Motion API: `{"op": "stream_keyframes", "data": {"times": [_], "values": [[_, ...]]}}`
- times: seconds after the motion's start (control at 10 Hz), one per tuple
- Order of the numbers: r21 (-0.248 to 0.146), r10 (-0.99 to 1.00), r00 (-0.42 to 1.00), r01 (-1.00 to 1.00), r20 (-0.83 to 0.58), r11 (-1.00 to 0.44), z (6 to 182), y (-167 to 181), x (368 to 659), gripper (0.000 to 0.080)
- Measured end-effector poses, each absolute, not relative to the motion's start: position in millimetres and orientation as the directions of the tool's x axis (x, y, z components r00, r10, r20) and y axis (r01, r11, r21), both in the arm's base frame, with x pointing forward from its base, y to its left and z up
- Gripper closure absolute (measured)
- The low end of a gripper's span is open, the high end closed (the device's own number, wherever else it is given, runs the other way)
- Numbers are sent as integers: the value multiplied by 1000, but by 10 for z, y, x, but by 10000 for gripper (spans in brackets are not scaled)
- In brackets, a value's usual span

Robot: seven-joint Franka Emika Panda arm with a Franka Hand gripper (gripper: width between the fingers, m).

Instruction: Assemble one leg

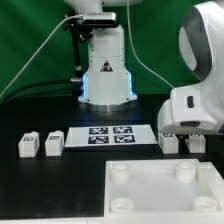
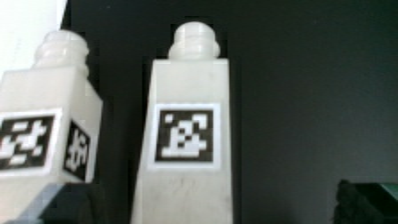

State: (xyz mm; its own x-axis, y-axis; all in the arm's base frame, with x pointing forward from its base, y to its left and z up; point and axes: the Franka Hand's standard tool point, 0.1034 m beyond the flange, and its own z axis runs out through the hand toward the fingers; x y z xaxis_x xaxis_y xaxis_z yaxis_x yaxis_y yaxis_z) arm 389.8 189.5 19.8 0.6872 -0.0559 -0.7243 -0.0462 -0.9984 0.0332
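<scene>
The leg's rounded peg must stay free to enter a corner socket, so my gripper will next grab the leg by its tagged block body (image 2: 185, 150).
In the wrist view a leg (image 2: 192, 120), a tall white block with a rounded peg on its end and a black-and-white tag on its face, lies between my fingers. A second leg (image 2: 45, 120) lies beside it. My gripper (image 2: 214, 205) is open, its dark fingertips (image 2: 54, 208) standing apart from both sides of the centred leg. In the exterior view the gripper (image 1: 186, 134) hangs low over two legs (image 1: 170, 143) (image 1: 196, 143) at the right. Two more legs (image 1: 27, 145) (image 1: 53, 144) stand at the left.
The marker board (image 1: 110, 135) lies in the middle of the black table. A large white square panel (image 1: 165, 190) with round corner sockets lies at the front right. The robot base (image 1: 105, 75) stands at the back.
</scene>
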Motion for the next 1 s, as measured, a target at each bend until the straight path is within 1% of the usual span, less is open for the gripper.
{"op": "stream_keyframes", "data": {"times": [0.3,0.5,0.6,0.7,0.8,0.9,1.0], "values": [[41,-59,677,-43,-733,-998,109,1872,3769,151],[39,-58,679,-43,-732,-998,112,1875,3781,151],[39,-58,679,-42,-732,-998,112,1875,3781,284],[39,-58,679,-42,-732,-998,112,1874,3781,284],[39,-58,679,-42,-732,-998,112,1874,3781,423],[39,-57,678,-42,-733,-998,115,1876,3781,508],[39,-57,678,-42,-733,-998,115,1876,3781,508]]}}
